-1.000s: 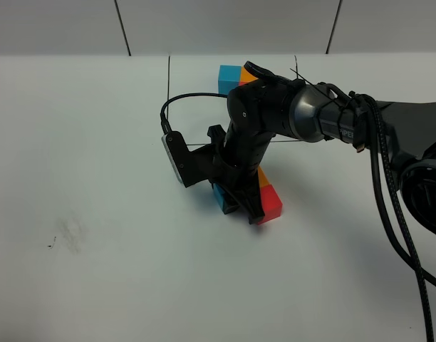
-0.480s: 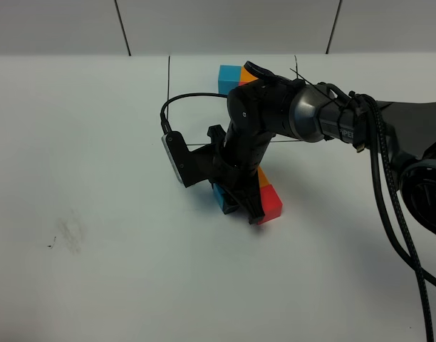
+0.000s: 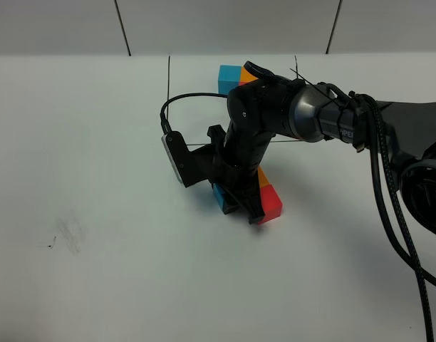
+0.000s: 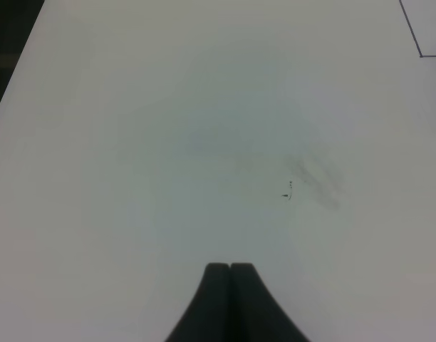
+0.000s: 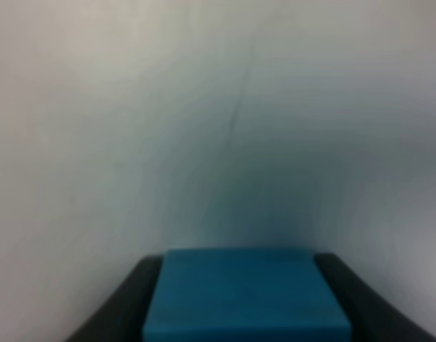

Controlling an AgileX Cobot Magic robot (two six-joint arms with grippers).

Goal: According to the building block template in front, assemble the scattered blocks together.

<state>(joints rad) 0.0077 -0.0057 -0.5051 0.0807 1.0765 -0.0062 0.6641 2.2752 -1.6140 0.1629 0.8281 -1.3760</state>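
Note:
The sky blue block's lower edge (image 3: 222,208) meets the table beside the red block (image 3: 271,201) and the sky blue block would stay there, so it is now time for my right gripper to open.
My right gripper (image 3: 231,201) reaches across the middle and is shut on the sky blue block (image 3: 220,197), low over the table. In the right wrist view the same blue block (image 5: 246,296) sits between the two dark fingers (image 5: 125,310). Just to its right are the red block (image 3: 271,201) and, behind that, the orange block (image 3: 262,177), partly covered by the arm. The building block template (image 3: 230,73) stands at the back inside the black drawn rectangle (image 3: 168,92); only its blue and orange cubes show past the arm. My left gripper (image 4: 230,269) is shut, with nothing in it, above bare table.
A white table (image 3: 97,142) carries everything. A faint grey smudge (image 3: 68,231) marks its left part, also seen as a smudge (image 4: 314,178) in the left wrist view. The right arm's black cables (image 3: 389,185) hang at the right side.

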